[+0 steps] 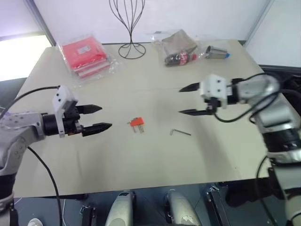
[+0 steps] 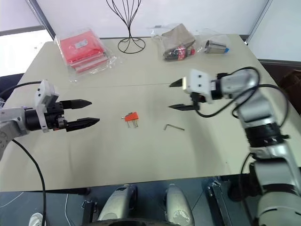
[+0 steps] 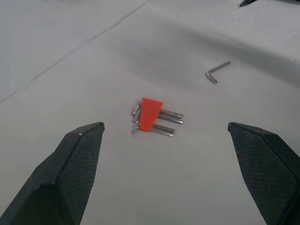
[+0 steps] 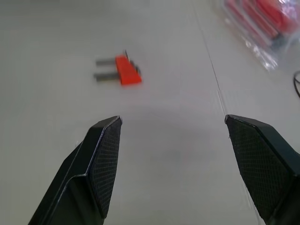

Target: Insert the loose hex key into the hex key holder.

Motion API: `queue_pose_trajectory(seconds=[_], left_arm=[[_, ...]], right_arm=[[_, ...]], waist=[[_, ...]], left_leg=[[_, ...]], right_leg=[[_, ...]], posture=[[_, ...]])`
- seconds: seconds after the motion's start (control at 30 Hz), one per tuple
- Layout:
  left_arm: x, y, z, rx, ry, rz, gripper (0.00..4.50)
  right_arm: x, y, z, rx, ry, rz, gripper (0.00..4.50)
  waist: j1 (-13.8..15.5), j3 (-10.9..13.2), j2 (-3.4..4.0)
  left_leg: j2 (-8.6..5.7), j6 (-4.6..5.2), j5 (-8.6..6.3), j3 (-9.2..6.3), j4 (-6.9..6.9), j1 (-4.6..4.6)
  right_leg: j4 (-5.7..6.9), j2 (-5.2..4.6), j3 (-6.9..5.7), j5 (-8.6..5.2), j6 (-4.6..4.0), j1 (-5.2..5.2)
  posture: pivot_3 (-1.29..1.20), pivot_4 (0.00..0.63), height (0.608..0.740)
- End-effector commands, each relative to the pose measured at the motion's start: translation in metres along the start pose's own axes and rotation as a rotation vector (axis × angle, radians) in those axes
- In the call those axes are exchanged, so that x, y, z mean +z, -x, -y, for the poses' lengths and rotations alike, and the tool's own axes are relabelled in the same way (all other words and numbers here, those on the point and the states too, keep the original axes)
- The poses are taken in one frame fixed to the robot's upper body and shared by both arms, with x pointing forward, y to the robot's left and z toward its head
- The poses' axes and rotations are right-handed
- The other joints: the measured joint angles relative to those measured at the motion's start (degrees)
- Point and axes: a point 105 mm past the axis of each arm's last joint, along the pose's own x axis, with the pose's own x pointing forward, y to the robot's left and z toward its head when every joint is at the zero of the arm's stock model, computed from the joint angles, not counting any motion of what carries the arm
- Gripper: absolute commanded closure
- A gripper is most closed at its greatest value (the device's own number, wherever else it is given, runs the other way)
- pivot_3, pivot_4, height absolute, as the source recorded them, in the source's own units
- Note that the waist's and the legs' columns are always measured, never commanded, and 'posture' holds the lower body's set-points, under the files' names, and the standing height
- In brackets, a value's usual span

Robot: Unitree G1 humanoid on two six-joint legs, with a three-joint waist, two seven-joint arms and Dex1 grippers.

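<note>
My left gripper grips the holder by its flat orange-red sides next, since grey keys stick out from both edges of the hex key holder (image 1: 136, 122).
The hex key holder (image 1: 136, 122), a small orange-red block with short grey keys sticking out, lies flat near the middle of the beige table (image 1: 141, 160). The loose hex key (image 1: 180, 132), a thin dark L-shaped rod, lies on the table just to its right. My left gripper (image 1: 99, 118) hovers open to the left of the holder, pointing toward it. My right gripper (image 1: 188, 100) hangs open above the table, behind and to the right of the loose key, pointing left. Both grippers are empty. The holder (image 3: 151, 115) and the loose key (image 3: 217, 71) lie ahead of the left fingers.
Red packets in clear plastic (image 1: 85, 54) lie at the back left. A black wire stand (image 1: 130, 28) rises at the back centre. A clear bag with brown and dark items (image 1: 178, 47) and a small metal cup (image 1: 216, 52) sit at the back right.
</note>
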Motion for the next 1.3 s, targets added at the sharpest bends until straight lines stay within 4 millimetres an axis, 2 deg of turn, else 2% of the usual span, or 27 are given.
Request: queue_pose_trajectory(seconds=[0.03,0.13,0.23,0.5,0.77,1.03,1.3], left_arm=[[0.012,0.002,0.004,0.024,-0.05,0.033,0.07],[0.012,0.004,0.006,0.052,-0.049,0.039,0.07],[0.011,0.01,0.009,0.083,-0.042,0.041,0.07],[0.005,0.022,0.018,0.138,-0.02,0.03,0.07],[0.005,0.021,0.018,0.141,-0.019,0.028,0.07],[0.007,0.019,0.016,0.137,-0.025,0.028,0.07],[0.005,0.019,0.018,0.131,-0.022,0.021,0.07]], right_arm=[[-0.005,-0.028,0.004,0.039,0.026,-0.002,0.84],[-0.015,-0.055,0.002,0.055,0.031,-0.004,0.84],[-0.023,-0.071,-0.001,0.06,0.034,-0.008,0.84],[-0.031,-0.102,-0.009,0.05,-0.012,0.019,0.84],[-0.032,-0.114,-0.012,0.025,-0.021,0.023,0.84],[-0.037,-0.116,-0.016,0.027,-0.014,0.007,0.84],[-0.033,-0.126,-0.028,0.058,-0.041,0.043,0.84]], waist=[[-0.1,0.0,0.0],[0.03,0.0,0.0],[-0.26,0.01,-0.01],[-0.45,0.01,-0.01],[-0.45,0.01,-0.01],[-0.46,0.01,-0.01],[-0.49,0.01,-0.01]], left_leg=[[0.0,-0.01,0.0,-0.01,0.0,0.0],[-0.08,-0.02,0.01,-0.07,0.0,-0.03],[-0.12,-0.02,0.01,-0.05,0.0,-0.06],[-0.07,-0.13,0.07,-0.14,-0.05,-0.02],[-0.1,-0.2,0.11,-0.17,-0.05,0.0],[-0.1,-0.22,0.12,-0.16,-0.07,0.01],[-0.09,-0.22,0.12,-0.17,-0.07,0.01]], right_leg=[[0.02,0.01,-0.01,0.0,0.0,-0.01],[0.03,-0.03,-0.05,0.0,0.0,0.0],[0.01,-0.09,-0.04,0.01,0.02,-0.03],[0.18,-0.02,-0.04,0.01,0.0,-0.1],[0.27,-0.02,-0.05,0.0,-0.01,-0.11],[0.36,0.0,-0.05,0.0,-0.02,-0.16],[0.37,0.01,-0.05,0.0,-0.02,-0.16]], posture=[[0.0,0.15,0.74],[0.0,0.15,0.74],[0.0,0.15,0.74],[0.0,0.15,0.74],[0.0,0.15,0.74],[0.0,0.15,0.74],[0.0,0.15,0.74]])
